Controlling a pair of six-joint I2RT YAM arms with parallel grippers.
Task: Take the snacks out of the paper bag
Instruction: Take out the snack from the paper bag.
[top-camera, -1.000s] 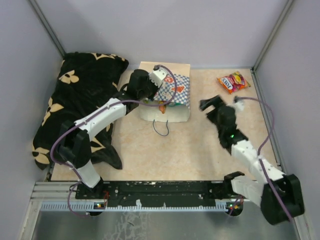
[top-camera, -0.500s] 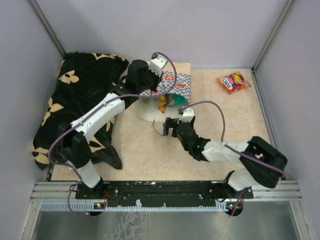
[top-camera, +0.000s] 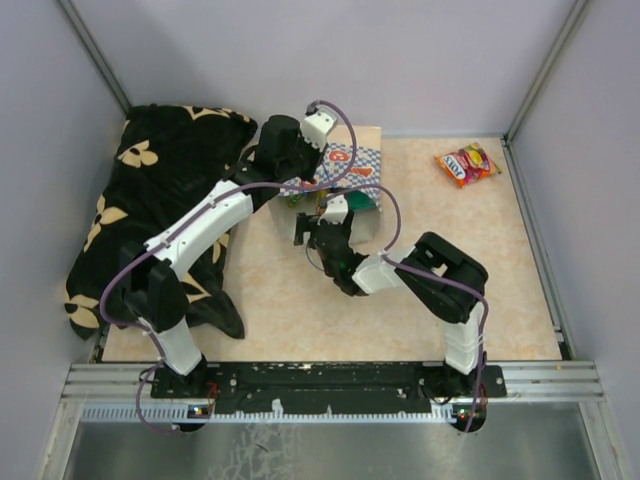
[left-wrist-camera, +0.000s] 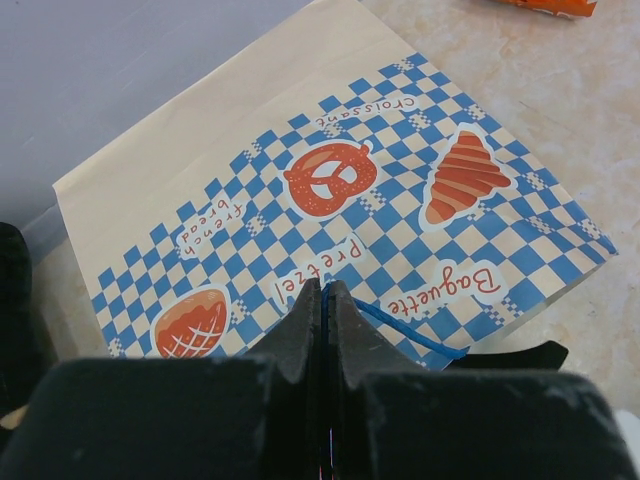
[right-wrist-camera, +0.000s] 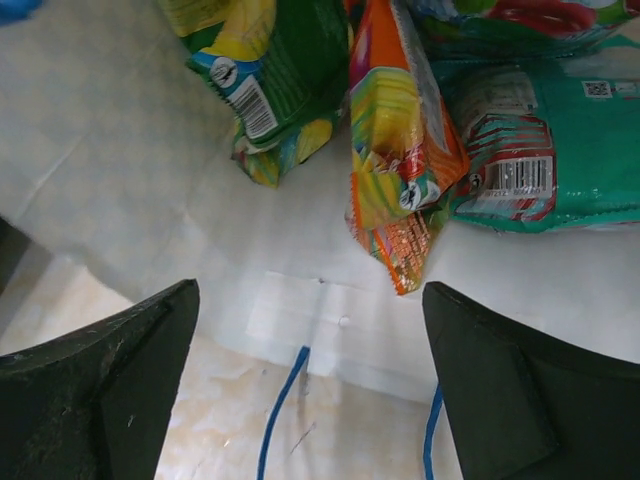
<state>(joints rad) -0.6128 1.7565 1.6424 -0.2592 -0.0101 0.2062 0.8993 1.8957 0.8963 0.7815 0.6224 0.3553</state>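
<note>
I need to grab the orange snack packet by its lower edge (right-wrist-camera: 404, 252) next with my right gripper, so the rest stays free to slide out of the bag.
The paper bag (top-camera: 355, 165) lies on its side, its mouth toward the arms. My left gripper (top-camera: 300, 172) is shut on its blue cord handle (left-wrist-camera: 400, 325) and holds the upper side up; the checkered face (left-wrist-camera: 330, 200) shows beyond the gripper (left-wrist-camera: 323, 290). My right gripper (top-camera: 312, 228) is open and empty at the bag's mouth. In the right wrist view it (right-wrist-camera: 310, 350) faces the white inner wall (right-wrist-camera: 120, 150), with a green packet (right-wrist-camera: 270, 60), an orange packet (right-wrist-camera: 400, 150) and a teal packet (right-wrist-camera: 540, 140) lying just ahead inside.
One orange-red packet (top-camera: 467, 163) lies on the table at the far right. The black flower-patterned cloth (top-camera: 150, 200) covers the left side. The bag's lower blue handle (right-wrist-camera: 280, 400) lies on the table between my right fingers. Walls enclose the table.
My right arm has swung from the right side of the table to the bag's mouth. My left gripper has raised the handle a little, and the bag's mouth now gapes.
</note>
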